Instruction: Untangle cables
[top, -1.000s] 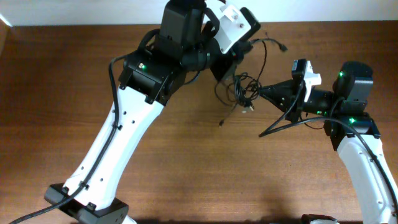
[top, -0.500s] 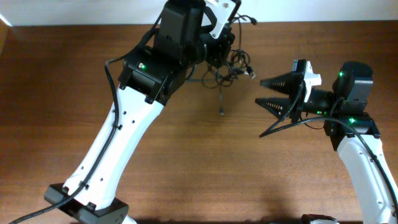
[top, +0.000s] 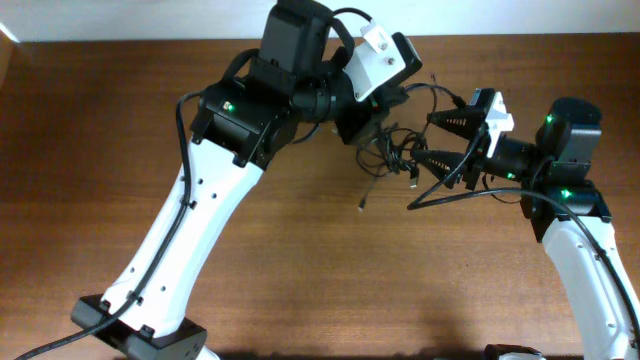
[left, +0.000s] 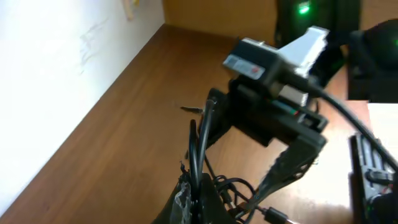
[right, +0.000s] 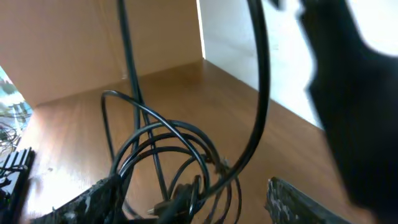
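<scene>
My right gripper would catch the cables' loops now.
The cables (top: 396, 150) are a knot of thin black cords hanging above the brown table, with one plug end (top: 362, 206) dangling lower. My left gripper (top: 377, 127) is shut on the top of the bundle; in the left wrist view the cables (left: 200, 143) run up out of the pinched left gripper (left: 198, 188). My right gripper (top: 424, 141) is open, one finger on each side of the knot's right part. The right wrist view shows loops of the cables (right: 176, 163) and a plug between the spread fingertips of the right gripper (right: 194, 204), not gripped.
The thick black cable (top: 452, 196) of the right arm loops below its wrist. The left arm's white link (top: 190, 240) crosses the table (top: 330, 290) diagonally. A white wall (left: 56, 68) borders the table's far edge.
The right gripper has opened from shut and now brackets the knot. The left gripper swung away with the bundle, then came back toward the right gripper.
</scene>
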